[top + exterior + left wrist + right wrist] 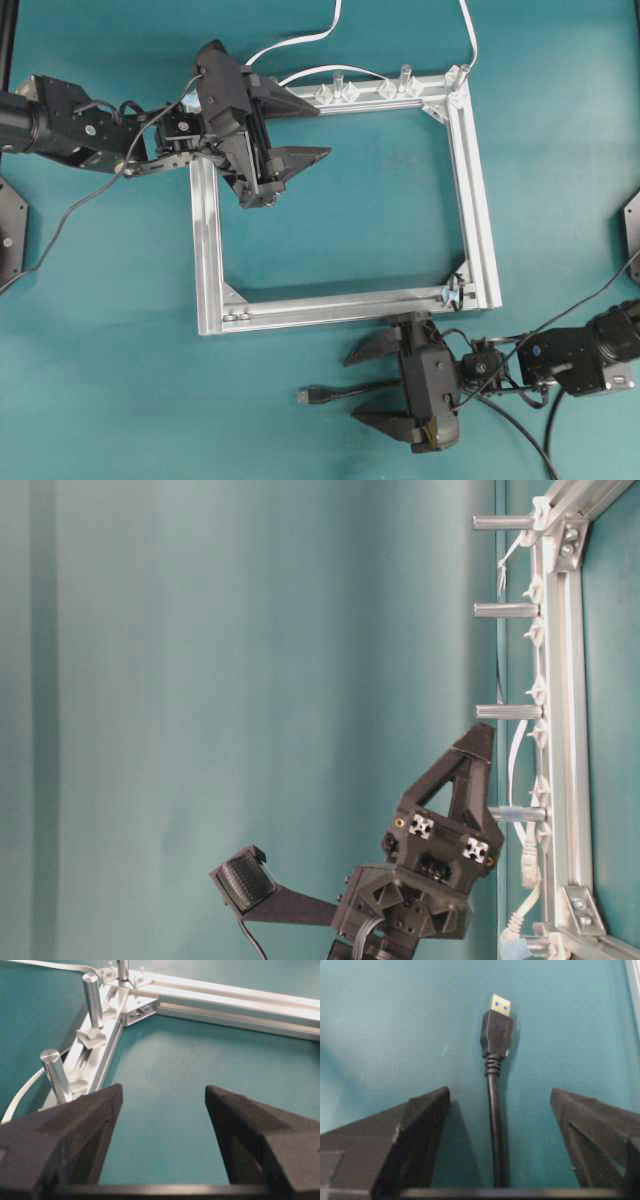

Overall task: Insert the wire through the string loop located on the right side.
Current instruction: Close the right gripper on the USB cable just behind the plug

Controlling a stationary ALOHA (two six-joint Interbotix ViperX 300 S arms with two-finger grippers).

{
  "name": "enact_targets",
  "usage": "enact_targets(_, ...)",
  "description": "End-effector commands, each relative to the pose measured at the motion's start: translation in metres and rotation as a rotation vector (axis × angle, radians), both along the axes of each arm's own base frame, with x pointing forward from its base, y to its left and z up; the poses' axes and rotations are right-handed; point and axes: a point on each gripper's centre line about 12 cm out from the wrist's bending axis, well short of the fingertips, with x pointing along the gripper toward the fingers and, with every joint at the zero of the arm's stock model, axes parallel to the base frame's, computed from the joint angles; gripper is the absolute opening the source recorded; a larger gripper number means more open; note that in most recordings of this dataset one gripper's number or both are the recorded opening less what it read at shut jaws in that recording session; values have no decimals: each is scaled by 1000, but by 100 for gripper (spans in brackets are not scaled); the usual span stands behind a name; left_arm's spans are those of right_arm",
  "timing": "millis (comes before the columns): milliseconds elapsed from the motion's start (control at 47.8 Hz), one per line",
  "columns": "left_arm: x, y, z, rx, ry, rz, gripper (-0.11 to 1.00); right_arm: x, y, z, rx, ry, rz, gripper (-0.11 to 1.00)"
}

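Next, my right gripper grabs the black cable by its cord behind the plug (370,388) (494,1110), so the plug stays free to enter the loop.
The wire (345,391) is a black cable lying on the teal table below the silver frame (205,240), its plug (305,397) pointing left. My right gripper (356,384) is open and straddles it. In the right wrist view the wire (493,1125) runs up between the two spread fingers without touching either, ending in the plug (496,1030). The black zip-tie loop (455,293), with a light-blue mark, sits at the frame's front right corner, just behind the right gripper's wrist. My left gripper (318,130) hangs open and empty over the frame's upper left corner, with only table between its fingers (90,1120).
Clear clips and short metal posts (93,992) stand along the frame's top bar (400,88). White cables (300,42) lead away from the top of the frame. The arms' own black cords (560,320) trail at both sides.
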Motion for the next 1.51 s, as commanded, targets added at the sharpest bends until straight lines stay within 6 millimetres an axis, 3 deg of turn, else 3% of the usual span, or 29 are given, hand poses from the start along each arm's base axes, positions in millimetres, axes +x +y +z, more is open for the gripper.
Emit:
enact_targets(0, 2, 0, 10, 6, -29, -2, 73, 3, 3, 7, 9, -17, 3, 90)
enact_targets(105, 2, -1, 10, 7, -30, -4, 73, 2, 3, 5, 8, -2, 6, 88)
enact_targets(376, 2, 0, 10, 6, -29, -2, 73, 1, 2, 2, 5, 20, 6, 67)
enact_targets(565, 2, -1, 10, 5, -29, -3, 73, 0, -4, -3, 12, 105, -6, 21)
enact_targets(648, 2, -1, 10, 5, -29, -3, 73, 0, -4, -4, 15, 124, -8, 8)
enact_targets(1255, 1, -1, 8, 1, -11, -4, 73, 1, -9, 1, 21, 128, -19, 7)
enact_targets(1359, 1, -1, 7, 1, -9, -4, 73, 1, -8, 8, 26, 130, -12, 7)
enact_targets(1485, 1, -1, 7, 1, -9, -4, 73, 2, -9, 29, 21, 109, 11, 7)
